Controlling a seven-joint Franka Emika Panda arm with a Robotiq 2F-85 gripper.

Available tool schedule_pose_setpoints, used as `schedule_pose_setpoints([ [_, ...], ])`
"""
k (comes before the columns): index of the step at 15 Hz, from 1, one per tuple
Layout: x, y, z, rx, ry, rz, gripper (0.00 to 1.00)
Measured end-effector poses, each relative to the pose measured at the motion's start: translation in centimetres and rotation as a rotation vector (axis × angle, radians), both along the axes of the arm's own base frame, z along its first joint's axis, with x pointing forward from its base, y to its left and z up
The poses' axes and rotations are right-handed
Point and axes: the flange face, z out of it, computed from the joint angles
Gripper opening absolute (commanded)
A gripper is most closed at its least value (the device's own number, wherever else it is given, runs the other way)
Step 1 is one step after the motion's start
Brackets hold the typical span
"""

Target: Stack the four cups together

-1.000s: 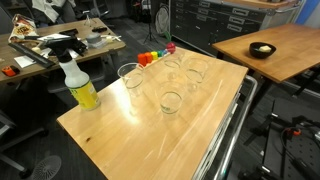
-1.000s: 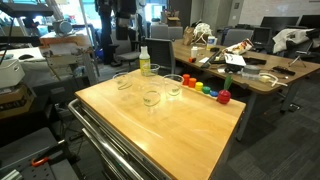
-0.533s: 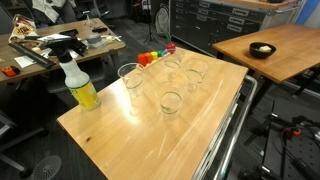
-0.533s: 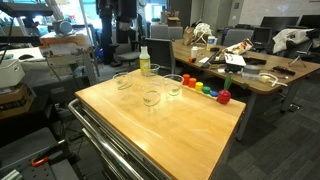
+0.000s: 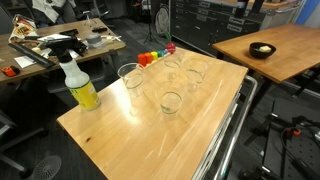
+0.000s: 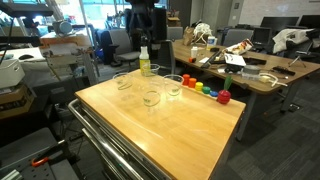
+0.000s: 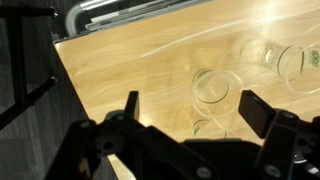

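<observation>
My fingers should grab the cup by the cup's rim, so its base stays free to stack.
Four clear plastic cups stand upright and apart on the wooden table [image 5: 140, 140]. In an exterior view they are at the left [image 5: 129, 75], the front [image 5: 171, 101], the back [image 5: 172, 67] and the right [image 5: 197, 72]. They also show in an exterior view [image 6: 151, 97], [image 6: 123, 80], [image 6: 173, 86]. In the wrist view my gripper [image 7: 192, 108] is open and empty, high above the table. One cup [image 7: 211, 88] shows between its fingers, and two more cups [image 7: 300, 65] are at the right edge. My arm [image 6: 146, 22] hangs over the table's far side.
A yellow spray bottle [image 5: 80, 86] stands on the table near the cups and also shows in an exterior view [image 6: 144, 60]. A row of small colourful blocks [image 5: 153, 56] lies along the table edge [image 6: 205, 89]. The metal cart rail [image 7: 110, 12] borders the table. Desks stand around.
My arm has moved sideways in an exterior view and now hangs in front of the spray bottle, higher up. The cups, bottle and blocks have not moved.
</observation>
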Motion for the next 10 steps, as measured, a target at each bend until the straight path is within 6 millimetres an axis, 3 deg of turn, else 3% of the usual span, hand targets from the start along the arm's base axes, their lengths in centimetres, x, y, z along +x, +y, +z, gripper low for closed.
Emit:
schedule_pose_setpoints([
  [10,7.3,-0.8,-10.0,-0.014,0.077,-0.002,1.0],
])
